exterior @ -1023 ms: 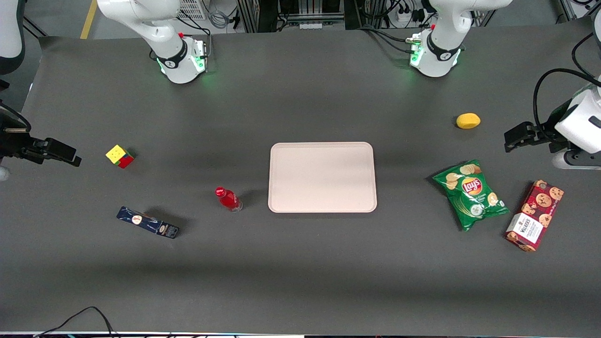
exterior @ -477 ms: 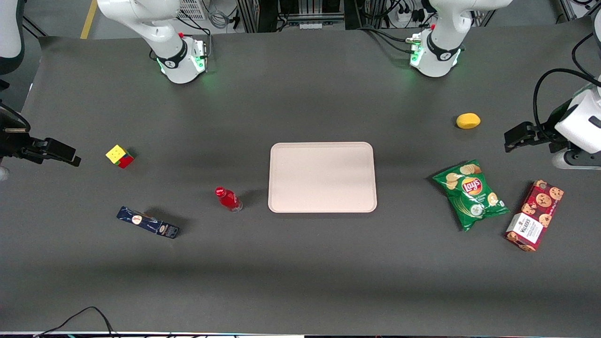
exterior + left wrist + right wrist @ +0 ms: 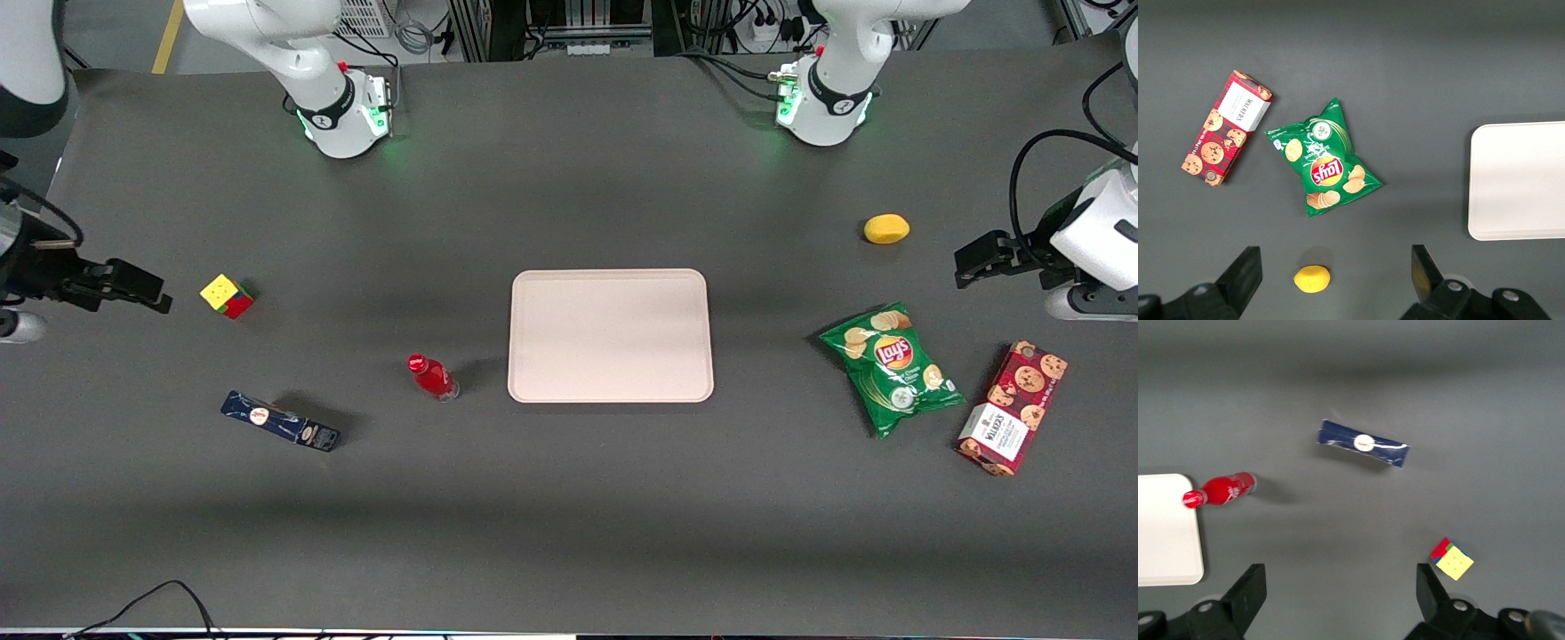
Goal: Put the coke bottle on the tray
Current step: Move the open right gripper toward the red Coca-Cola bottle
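Observation:
I should next grab the bottle by its red-capped neck (image 3: 420,366) with my right gripper, to set the coke bottle on the tray (image 3: 611,335).
The coke bottle (image 3: 432,376), small with a red cap and red label, stands on the dark table beside the tray (image 3: 611,335), toward the working arm's end; it also shows in the right wrist view (image 3: 1221,489). The tray, a large flat pale pink-beige rectangle, lies at the table's middle with nothing on it, and its corner shows in the right wrist view (image 3: 1165,533). My right gripper (image 3: 133,286) hangs above the table at the working arm's end, beside the cube and well away from the bottle. Its fingers (image 3: 1250,587) stand wide apart with nothing between them.
A colourful puzzle cube (image 3: 227,295) sits close to the gripper. A dark blue box (image 3: 280,421) lies nearer the front camera. Toward the parked arm's end lie a lemon (image 3: 886,228), a green chip bag (image 3: 891,368) and a red cookie box (image 3: 1012,420).
My right gripper has moved a little toward the table's middle, closer to the cube. The bottle and tray have not moved.

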